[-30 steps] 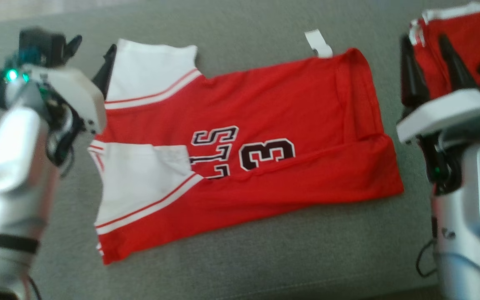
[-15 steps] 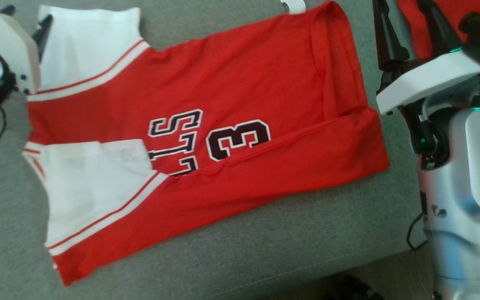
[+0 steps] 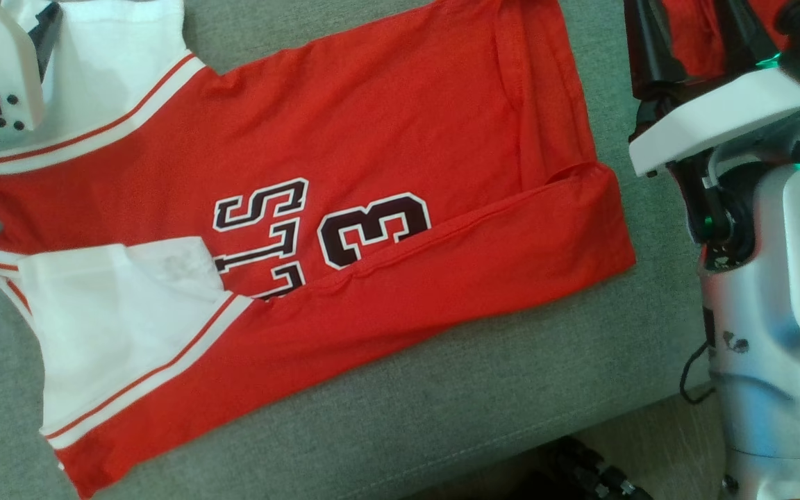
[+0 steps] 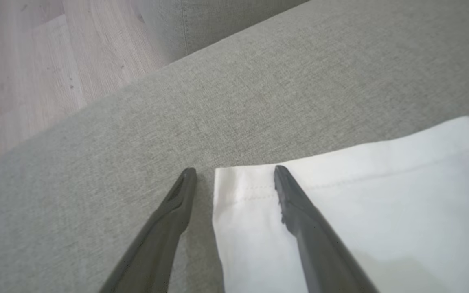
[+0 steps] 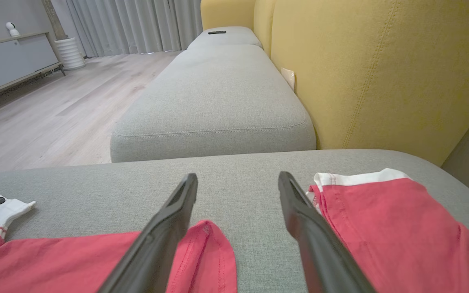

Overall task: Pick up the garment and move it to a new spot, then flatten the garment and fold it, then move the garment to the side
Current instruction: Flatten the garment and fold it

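My left gripper should next pinch the hem corner of the far white sleeve of the jersey [image 3: 355, 142], because the jersey lies flat on the seat [image 3: 442, 417].
The garment [image 3: 372, 139] is a red jersey with white sleeves and dark numbers, lying flat on the grey sofa seat [image 3: 442, 417] with its near long edge folded over. My left gripper [image 4: 234, 173] is open at the far left white sleeve [image 4: 381, 203]: one finger stands over the sleeve's corner, the other over bare cushion. My right gripper [image 5: 237, 177] is open above the jersey's right hem corner [image 5: 206, 252], holding nothing. In the head view its dark fingers [image 3: 643, 48] rise at the upper right.
A second red and white garment [image 5: 381, 228] lies just right of my right gripper. Behind it rises a yellow backrest [image 5: 381, 73], and another grey seat cushion [image 5: 218, 101] lies beyond. The seat's front edge and wooden floor [image 3: 650, 437] are at the lower right.
The head camera has tipped, so the whole picture has slid up and to the left. The jersey keeps the same place on the seat, while my left gripper has moved down over the far white sleeve's corner.
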Tool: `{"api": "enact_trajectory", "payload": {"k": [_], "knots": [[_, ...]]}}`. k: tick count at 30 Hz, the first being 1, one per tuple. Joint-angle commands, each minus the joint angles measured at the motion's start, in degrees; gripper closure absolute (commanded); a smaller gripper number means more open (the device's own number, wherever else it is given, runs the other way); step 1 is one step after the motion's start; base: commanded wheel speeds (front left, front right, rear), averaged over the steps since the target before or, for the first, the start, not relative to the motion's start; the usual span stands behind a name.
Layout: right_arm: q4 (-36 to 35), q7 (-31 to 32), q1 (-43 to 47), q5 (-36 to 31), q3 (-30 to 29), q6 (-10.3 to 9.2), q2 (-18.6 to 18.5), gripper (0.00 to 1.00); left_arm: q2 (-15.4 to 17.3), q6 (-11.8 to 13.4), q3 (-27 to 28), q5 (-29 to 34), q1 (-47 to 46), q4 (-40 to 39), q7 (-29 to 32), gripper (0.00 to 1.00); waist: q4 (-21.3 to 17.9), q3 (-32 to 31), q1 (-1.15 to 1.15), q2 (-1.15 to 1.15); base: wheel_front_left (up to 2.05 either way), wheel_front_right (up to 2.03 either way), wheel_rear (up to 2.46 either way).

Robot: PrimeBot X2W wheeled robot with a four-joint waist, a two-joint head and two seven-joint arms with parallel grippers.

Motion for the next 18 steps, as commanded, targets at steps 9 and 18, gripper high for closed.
{"api": "enact_trajectory", "payload": {"k": [9, 18], "knots": [[-1.4, 0.3, -2.6, -0.6, -2.1, 0.39, -1.8, 0.00, 2.1, 0.0, -1.8, -3.5, -3.7, -0.1, -2.2, 1.00, 1.8, -0.8, 0.00, 0.00, 0.00, 0.00, 0.00], [1.6, 3.1, -3.0, -0.4, -4.0, 0.39, -4.8, 0.00, -2.9, 0.0, -3.8, -1.6, -5.0, 0.4, -16.8, 1.00, 9.2, -5.2, 0.00, 0.00, 0.00, 0.00, 0.00]]}}
